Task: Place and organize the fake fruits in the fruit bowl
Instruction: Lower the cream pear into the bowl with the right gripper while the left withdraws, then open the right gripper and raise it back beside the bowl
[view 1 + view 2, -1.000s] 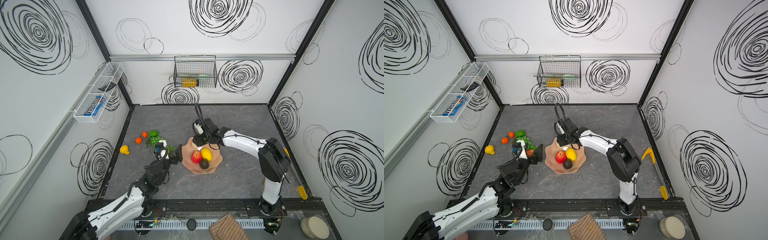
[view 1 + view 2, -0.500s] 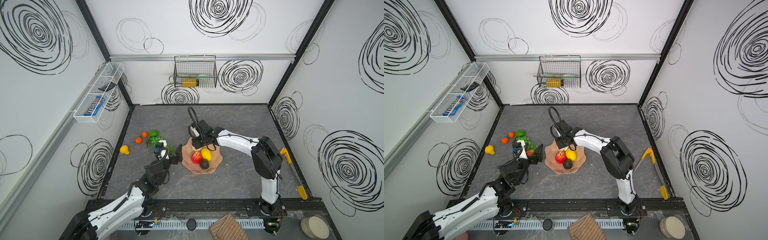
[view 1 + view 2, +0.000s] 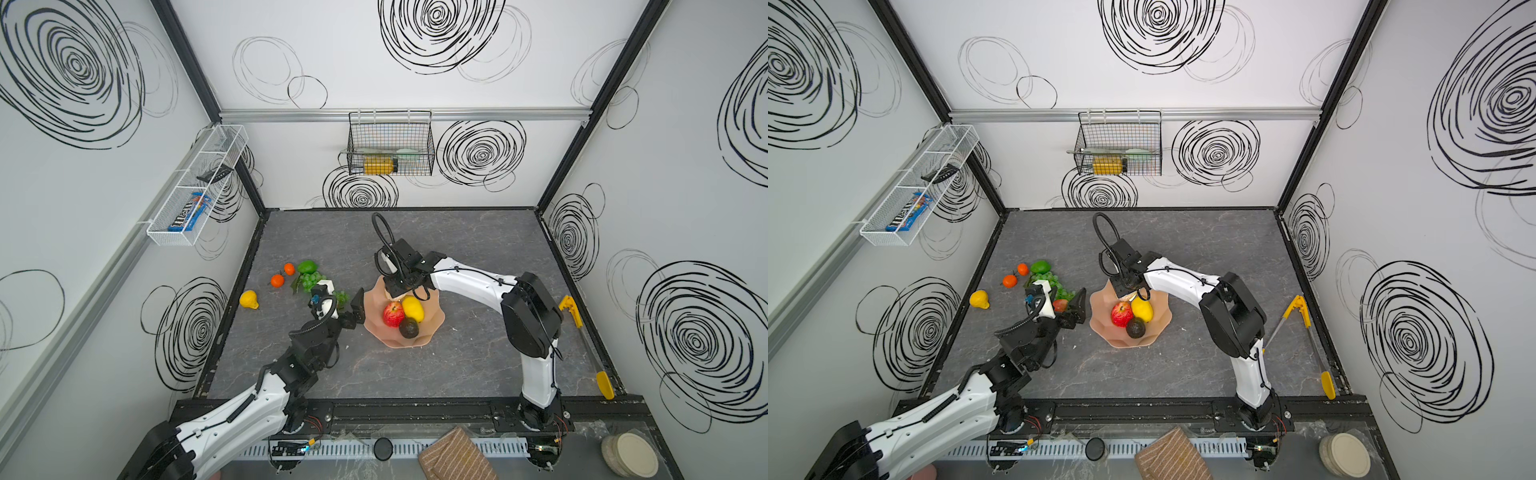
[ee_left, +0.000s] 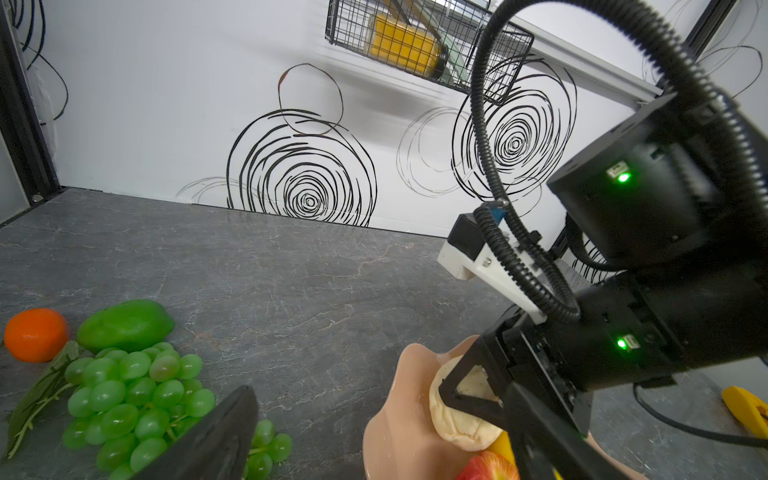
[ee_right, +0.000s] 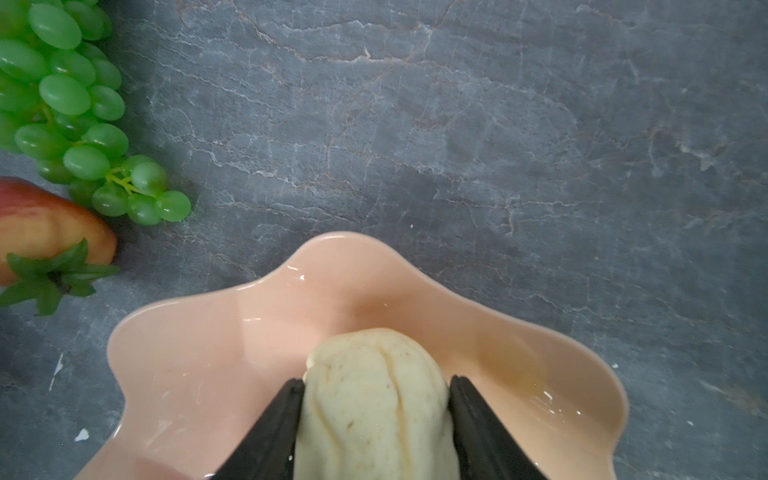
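Observation:
My right gripper releases the beige fruit next, since the fruit hangs low inside the bowl's wavy rim beside the apple [image 3: 392,313] and lemon and would land in the bowl.
The peach-pink fruit bowl [image 3: 432,332] with its wavy rim sits mid-table and holds a red apple [image 3: 392,313], a lemon [image 3: 412,308] and a dark fruit [image 3: 409,328]. My right gripper [image 3: 399,293] hangs over the bowl's far side, shut on a beige fruit [image 5: 374,395]; both black fingers [image 5: 282,415] press its sides. My left gripper [image 3: 1073,312] stands open and empty just left of the bowl's rim [image 4: 399,415], beside a red-and-yellow peach [image 3: 1060,305]. Further left lie a grape bunch [image 3: 1050,279], a lime [image 3: 1040,266], two oranges [image 3: 1009,281] and a yellow pear [image 3: 979,299].
Yellow-handled tongs [image 3: 582,340] lie along the table's right edge. A black wire basket [image 3: 390,143] hangs on the back wall and a white wire shelf [image 3: 195,187] on the left wall. A cream lidded container [image 3: 629,453] stands beyond the front rail.
My right wrist has shifted slightly left over the bowl's far rim, still with the beige fruit between its fingers. The left arm has not moved.

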You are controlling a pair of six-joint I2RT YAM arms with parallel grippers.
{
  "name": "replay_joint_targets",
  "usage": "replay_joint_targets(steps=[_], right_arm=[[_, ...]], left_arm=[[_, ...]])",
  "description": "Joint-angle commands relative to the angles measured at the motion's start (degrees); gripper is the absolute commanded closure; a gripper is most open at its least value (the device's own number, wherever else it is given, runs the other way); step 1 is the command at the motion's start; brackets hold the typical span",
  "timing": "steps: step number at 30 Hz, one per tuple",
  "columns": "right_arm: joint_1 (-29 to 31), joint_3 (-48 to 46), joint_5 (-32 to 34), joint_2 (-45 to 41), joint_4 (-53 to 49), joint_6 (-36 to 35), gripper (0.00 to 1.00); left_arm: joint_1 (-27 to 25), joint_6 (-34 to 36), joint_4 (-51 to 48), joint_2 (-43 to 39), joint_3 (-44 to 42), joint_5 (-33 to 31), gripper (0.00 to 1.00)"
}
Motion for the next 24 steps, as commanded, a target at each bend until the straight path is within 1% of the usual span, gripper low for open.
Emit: replay_joint_targets(steps=[1, 24], right_arm=[[0.5, 1.2, 0.9, 0.8, -1.4, 0.1, 0.45], [0.5, 1.8, 0.5, 1.1, -1.3, 0.2, 0.29]], left_arm=[[0.3, -0.2, 2.1, -0.1, -0.1, -1.3, 0.04], [0.3, 0.1, 1.9, 0.1, 0.0, -1.6, 0.04]])
